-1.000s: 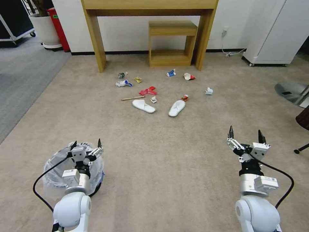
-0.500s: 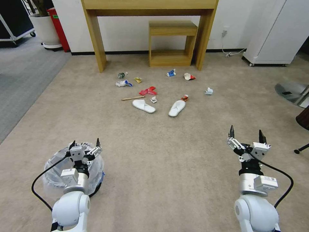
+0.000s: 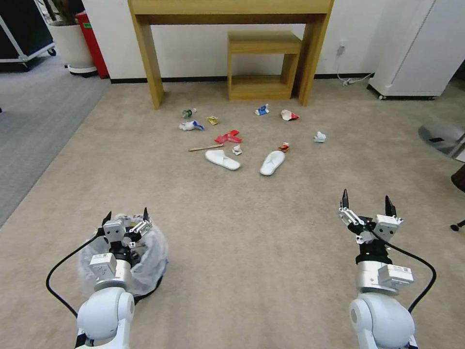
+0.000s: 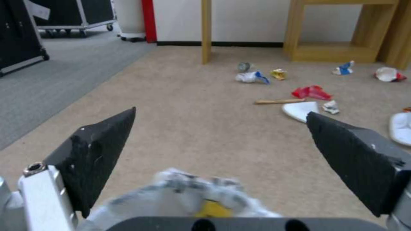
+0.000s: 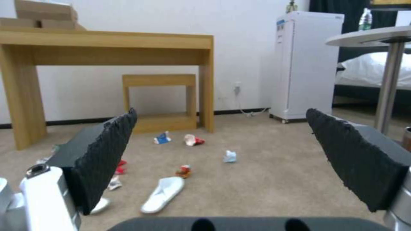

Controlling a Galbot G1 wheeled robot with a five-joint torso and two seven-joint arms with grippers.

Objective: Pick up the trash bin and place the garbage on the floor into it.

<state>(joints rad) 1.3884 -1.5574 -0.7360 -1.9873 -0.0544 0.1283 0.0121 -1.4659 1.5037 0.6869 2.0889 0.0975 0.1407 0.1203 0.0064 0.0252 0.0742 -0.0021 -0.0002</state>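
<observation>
I will next grab the trash bin (image 3: pixel 147 259) by its bag-lined rim (image 3: pixel 87 255) with my left gripper. Then I can carry the bin over to the garbage on the floor.
The trash bin (image 3: pixel 147 259), a dark round bin lined with a crinkly clear bag (image 4: pixel 179 192), stands on the beige floor (image 3: pixel 252 232) at the near left. My left gripper (image 3: pixel 126 215) hangs open just over its far rim, holding nothing (image 4: pixel 220 112). The garbage lies farther ahead: two white slippers (image 3: pixel 222 159) (image 3: pixel 272 162), red paper (image 3: pixel 228 137), a wooden stick (image 3: pixel 206 147), a small bottle (image 3: pixel 188 113), a crumpled white-and-blue plastic bag (image 3: pixel 284 147) and several wrappers. My right gripper (image 3: pixel 366 198) is open and empty at the near right (image 5: pixel 220 110).
A wooden desk (image 3: pixel 145 58) and a low wooden shelf (image 3: pixel 261 63) stand against the far wall behind the litter. A white cabinet (image 3: pixel 421 48) is at the back right, a round table base (image 3: pixel 443 138) at the right edge, grey carpet (image 3: pixel 34 126) on the left.
The whole picture has shifted slightly right, so the camera moved. My left gripper stays at the same height over the bin. Both grippers stay open.
</observation>
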